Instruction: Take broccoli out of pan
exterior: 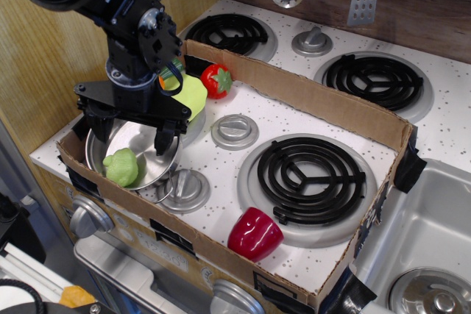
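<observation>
The broccoli needs to come out of the pan (146, 167) next. My gripper needs to grab it by its lumpy head (122, 167).
The pale-green lumpy broccoli (121, 167) lies in the front-left part of the shiny steel pan (146, 167), which sits at the left end of the cardboard-walled stove top. My black gripper (128, 137) hangs over the pan with its jaws open. One finger (96, 131) is at the pan's left rim and the other finger (161, 140) is over its right side. The fingertips are just above and behind the broccoli, not touching it.
A yellow-green leaf piece (190, 95), an orange carrot (165, 79) and a red tomato (217, 81) lie behind the pan. A red pepper (255, 234) lies near the front wall of the cardboard box (309, 101). Grey knobs (235, 131) and a black burner (310, 174) are to the right.
</observation>
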Available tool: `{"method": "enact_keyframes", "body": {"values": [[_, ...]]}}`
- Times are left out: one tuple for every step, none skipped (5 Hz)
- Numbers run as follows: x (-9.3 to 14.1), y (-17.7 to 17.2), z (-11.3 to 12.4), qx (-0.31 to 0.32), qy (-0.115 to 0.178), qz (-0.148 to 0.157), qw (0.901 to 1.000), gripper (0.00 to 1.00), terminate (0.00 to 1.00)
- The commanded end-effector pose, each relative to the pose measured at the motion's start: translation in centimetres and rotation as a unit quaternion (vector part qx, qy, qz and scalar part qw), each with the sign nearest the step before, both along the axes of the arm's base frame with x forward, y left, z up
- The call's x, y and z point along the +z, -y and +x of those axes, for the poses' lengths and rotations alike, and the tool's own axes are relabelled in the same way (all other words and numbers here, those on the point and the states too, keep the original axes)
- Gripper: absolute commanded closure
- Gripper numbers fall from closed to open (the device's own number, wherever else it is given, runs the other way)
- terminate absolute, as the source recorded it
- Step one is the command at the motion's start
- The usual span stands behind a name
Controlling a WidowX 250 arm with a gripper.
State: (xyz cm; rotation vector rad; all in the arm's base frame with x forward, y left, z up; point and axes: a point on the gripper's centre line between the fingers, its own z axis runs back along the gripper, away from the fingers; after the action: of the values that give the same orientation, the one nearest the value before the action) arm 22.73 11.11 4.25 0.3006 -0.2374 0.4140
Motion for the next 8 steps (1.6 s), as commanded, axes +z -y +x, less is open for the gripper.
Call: {"method": "enact_keyframes", "body": {"values": [[-1.1, -0.1, -0.2, 0.007, 0.012, 0.007, 0.9999, 0.0, 0.0], [-1.6, 0.1, -0.2, 0.02, 0.021, 0.015, 0.9995, 0.0, 0.0], [-1.9, 0.0, -0.2, 0.019, 0.023, 0.016, 0.9994, 0.0, 0.0], [-2.2, 0.2, -0.5, 0.031, 0.034, 0.027, 0.9986, 0.0, 0.0], [-2.6, -0.2, -0.8, 0.033, 0.037, 0.016, 0.9986, 1.0, 0.0], [-2.2, -0.4, -1.0, 0.042, 0.038, 0.011, 0.9983, 1.0, 0.0], [-0.7, -0.4, -0.9, 0.051, 0.046, 0.005, 0.9976, 1.0, 0.0], [1.2, -0.4, -0.3, 0.059, 0.037, -0.002, 0.9976, 1.0, 0.0]]}}
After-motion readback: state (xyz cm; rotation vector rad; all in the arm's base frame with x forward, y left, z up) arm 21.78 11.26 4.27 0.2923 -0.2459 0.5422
